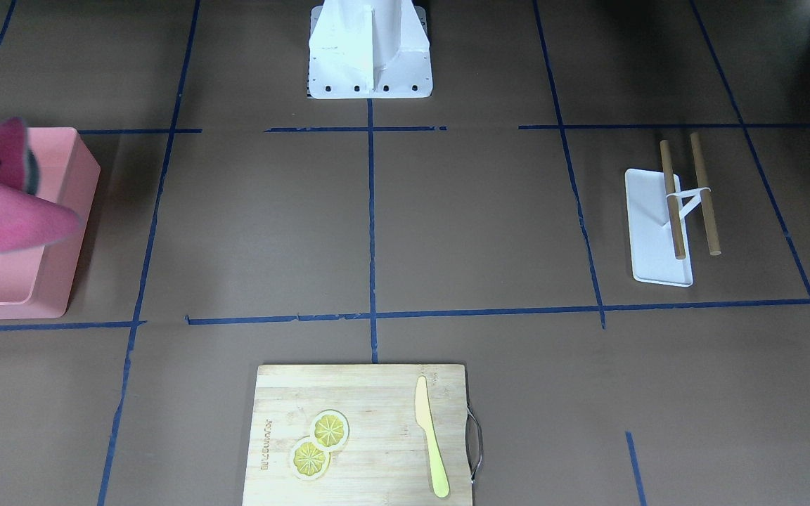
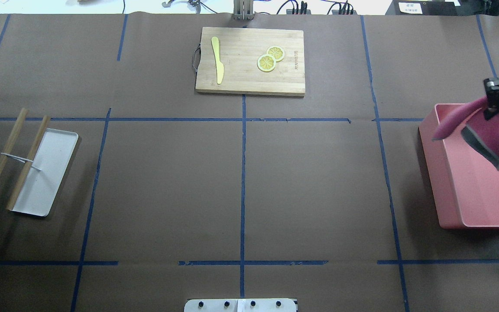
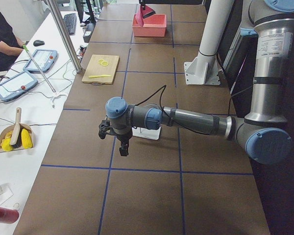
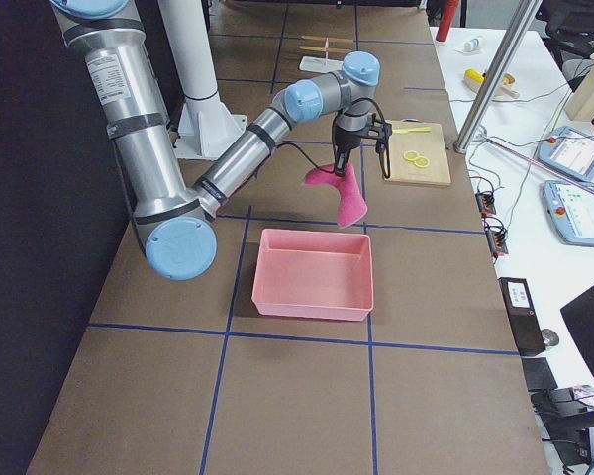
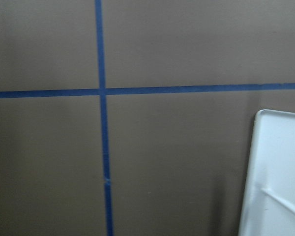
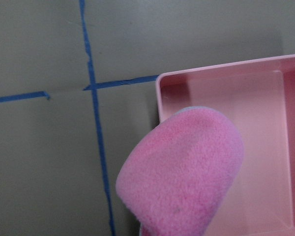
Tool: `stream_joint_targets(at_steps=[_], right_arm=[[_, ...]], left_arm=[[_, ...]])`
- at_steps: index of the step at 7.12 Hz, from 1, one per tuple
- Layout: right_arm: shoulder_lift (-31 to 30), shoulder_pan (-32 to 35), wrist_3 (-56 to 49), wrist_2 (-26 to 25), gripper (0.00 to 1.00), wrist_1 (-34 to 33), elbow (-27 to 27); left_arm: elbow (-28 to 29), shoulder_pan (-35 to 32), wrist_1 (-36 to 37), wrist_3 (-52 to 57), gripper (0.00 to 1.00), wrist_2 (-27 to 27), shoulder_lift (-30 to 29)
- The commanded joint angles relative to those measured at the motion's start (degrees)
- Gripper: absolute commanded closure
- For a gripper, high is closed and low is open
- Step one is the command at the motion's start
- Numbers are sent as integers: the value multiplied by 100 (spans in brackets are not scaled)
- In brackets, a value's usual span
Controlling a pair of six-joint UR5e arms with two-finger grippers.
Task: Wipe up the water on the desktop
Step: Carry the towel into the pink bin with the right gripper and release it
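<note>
The cloth's edge juts past the bin's side (image 1: 83, 181) (image 6: 159, 101), so it is too early to release. My right gripper should next raise the pink cloth about 8 cm and move it about 4 cm across, farther over the pink bin, before letting go.
The desktop (image 2: 167, 186) is a brown tabletop crossed by blue tape lines; I see no water on it. My right gripper (image 2: 492, 106) is shut on a pink cloth (image 2: 457, 117) and holds it hanging over the far-left corner of a pink bin (image 2: 444, 190). The cloth also shows in the front view (image 1: 11, 218), the right side view (image 4: 345, 198) and the right wrist view (image 6: 182, 167). My left gripper (image 3: 123, 149) hovers above the table beside a white tray (image 3: 149, 133). I cannot tell whether it is open or shut.
A bamboo cutting board (image 2: 249, 78) with two lemon slices (image 2: 270, 58) and a yellow knife (image 2: 217, 60) lies at the far middle. The white tray (image 2: 48, 173) with two wooden sticks (image 2: 2, 156) lies at the left. The robot base (image 1: 370, 49) stands at the middle of the near edge.
</note>
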Motion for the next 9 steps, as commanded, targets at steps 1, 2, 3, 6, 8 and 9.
stream_joint_targets(at_steps=[1,2,3,6,8,9], right_arm=[[-565,384,-1671,-4,100,-17,-415],[-549,410,-1695,-5,99,-8,-487],[-557,411,-1704,4,99,-8,-488],[-548,489,-1608,39,0,-8,-436],[-522,551,-1642,74,0,44,-435],[-635,751,-1677,414,0,376,-514]], left_arm=[[348,-164,-36,336,0,-39,-19],[358,-173,-63,336,0,-57,-10],[358,-173,-80,336,0,-57,-10],[358,-173,-80,336,0,-57,-2],[367,-173,-72,336,0,-57,-10],[358,-164,-63,336,0,-48,-10]])
